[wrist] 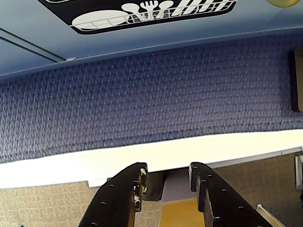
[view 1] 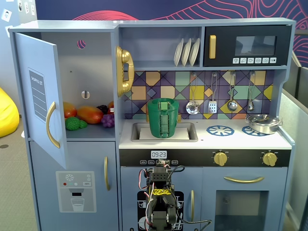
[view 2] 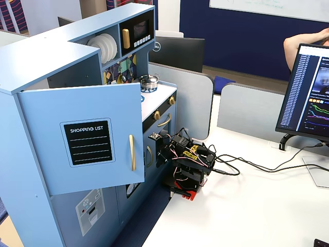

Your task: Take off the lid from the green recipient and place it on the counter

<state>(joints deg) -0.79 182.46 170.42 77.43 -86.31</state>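
Observation:
My gripper will next grab the lid by its light-green knob. Then it can take the lid off the green recipient [view 1: 163, 119].
The green recipient [view 1: 163, 119] stands upright in the recessed sink of the white counter [view 1: 211, 139]. The lid [view 1: 164, 100] sits on its top, with the lighter knob at its centre. My arm [view 1: 160, 202] is folded low in front of the kitchen's lower doors, well below the counter; it also shows in the other fixed view [view 2: 187, 163]. In the wrist view my gripper [wrist: 165, 172] points down at the blue carpet and white table edge. Its jaws stand apart with nothing between them. The green recipient is hidden in the wrist view and behind the fridge door in the side fixed view.
A silver pot [view 1: 263, 123] sits on the right burner ring; the left ring [view 1: 220, 130] is bare. The fridge door [view 1: 41, 96] hangs open at left, with toy fruit [view 1: 86, 115] inside. Utensils hang on the back wall. A monitor [view 2: 308, 87] and cables lie on the table.

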